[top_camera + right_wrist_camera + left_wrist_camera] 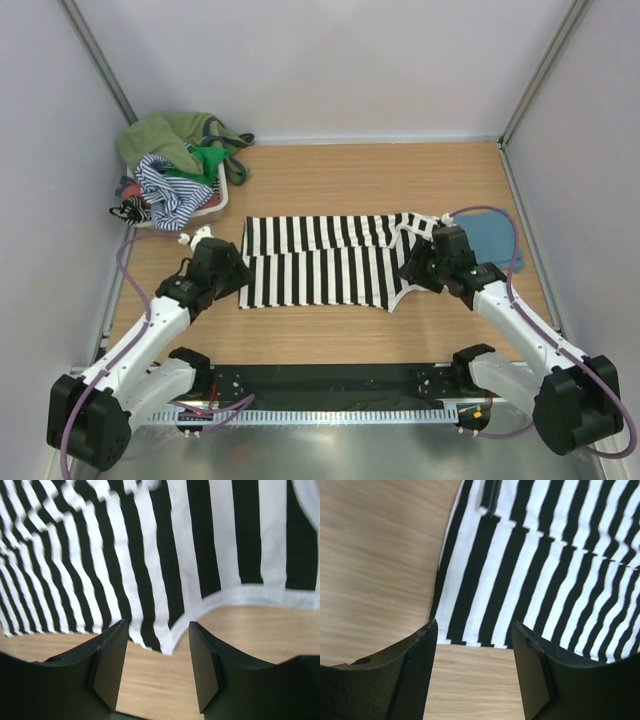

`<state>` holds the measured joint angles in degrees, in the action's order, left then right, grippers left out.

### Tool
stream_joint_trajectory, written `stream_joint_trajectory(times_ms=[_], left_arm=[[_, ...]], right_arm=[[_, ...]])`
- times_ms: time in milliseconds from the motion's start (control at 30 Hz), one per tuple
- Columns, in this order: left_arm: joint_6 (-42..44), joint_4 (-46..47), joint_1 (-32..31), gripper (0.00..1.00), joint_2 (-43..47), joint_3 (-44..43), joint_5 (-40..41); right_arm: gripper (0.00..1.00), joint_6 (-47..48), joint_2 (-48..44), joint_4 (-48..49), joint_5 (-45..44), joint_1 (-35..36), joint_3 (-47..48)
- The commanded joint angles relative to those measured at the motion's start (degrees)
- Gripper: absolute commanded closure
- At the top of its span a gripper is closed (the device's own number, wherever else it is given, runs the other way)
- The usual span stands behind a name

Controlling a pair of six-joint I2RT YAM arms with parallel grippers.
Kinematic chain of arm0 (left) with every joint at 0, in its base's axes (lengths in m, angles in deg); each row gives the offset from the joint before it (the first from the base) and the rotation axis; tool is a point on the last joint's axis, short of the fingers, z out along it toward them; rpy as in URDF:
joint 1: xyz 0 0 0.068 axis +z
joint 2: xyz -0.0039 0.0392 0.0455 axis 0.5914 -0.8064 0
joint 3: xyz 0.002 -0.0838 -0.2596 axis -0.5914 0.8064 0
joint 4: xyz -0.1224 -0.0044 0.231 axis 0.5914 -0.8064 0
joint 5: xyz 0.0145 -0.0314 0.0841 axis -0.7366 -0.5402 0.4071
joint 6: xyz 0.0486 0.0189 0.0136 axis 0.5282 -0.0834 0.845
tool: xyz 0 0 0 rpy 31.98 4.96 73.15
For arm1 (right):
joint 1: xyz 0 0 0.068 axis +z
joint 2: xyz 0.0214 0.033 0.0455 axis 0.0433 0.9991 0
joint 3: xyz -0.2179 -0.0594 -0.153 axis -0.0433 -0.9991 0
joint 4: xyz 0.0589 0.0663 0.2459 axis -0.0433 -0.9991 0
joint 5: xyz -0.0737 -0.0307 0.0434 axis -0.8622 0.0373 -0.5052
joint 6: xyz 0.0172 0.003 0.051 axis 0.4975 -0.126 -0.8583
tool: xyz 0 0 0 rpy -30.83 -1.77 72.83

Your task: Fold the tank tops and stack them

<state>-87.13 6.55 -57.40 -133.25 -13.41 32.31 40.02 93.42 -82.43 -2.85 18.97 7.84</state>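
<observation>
The right gripper next needs to fold the near side of the striped tank top over, so it should grab the striped tank top's near pointed corner [391,307] [165,647], beside the white trim.
A black-and-white striped tank top [320,262] lies flat, folded lengthwise, across the middle of the wooden table. My left gripper [238,272] hovers open at its left end. In the left wrist view that gripper [475,629] has a corner of the striped cloth between its fingertips, and the cloth's [520,565] hem edge lies just inside the tips. My right gripper [412,270] is open at the strap end. In the right wrist view, a pointed corner of the striped cloth [150,555] reaches toward the gap of the right gripper [157,629], ungripped. A teal-blue tank top [497,240] lies folded right of it.
A heap of tops, olive, green and thin navy-striped, fills a basket [215,205] at the back left corner. White walls with metal posts close in the table on three sides. A black rail [320,385] runs along the near edge between the arm bases.
</observation>
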Motion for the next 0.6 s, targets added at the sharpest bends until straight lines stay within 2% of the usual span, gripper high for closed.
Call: stream_joint_trajectory(times_ms=[0,167,300,467,500,567], left_arm=[[-3.85,-5.47,-0.03,0.38,2.90,3.12,-0.50],[-7.64,-4.68,0.05,0.39,7.21,7.86,-1.13],[-10.80,-3.89,0.05,0.44,6.26,9.45,0.72],[-10.81,-0.29,0.05,0.46,1.78,9.81,-0.33],[-10.63,0.76,0.05,0.46,0.20,9.81,-0.68],[-10.45,1.82,0.05,0.47,-1.39,9.63,-1.03]], right_arm=[[0.42,-2.59,-2.45,-6.50,-0.06,3.36,-3.04],[0.37,-10.40,-3.33,-7.38,-2.87,9.07,-6.47],[0.36,-13.48,-2.45,-3.25,-1.38,10.23,-9.11],[0.42,-15.25,-0.34,0.18,-1.81,12.59,-10.17],[0.46,-15.69,0.01,0.97,-2.43,13.56,-10.08],[0.47,-16.04,1.76,1.41,-2.87,14.35,-9.56]])
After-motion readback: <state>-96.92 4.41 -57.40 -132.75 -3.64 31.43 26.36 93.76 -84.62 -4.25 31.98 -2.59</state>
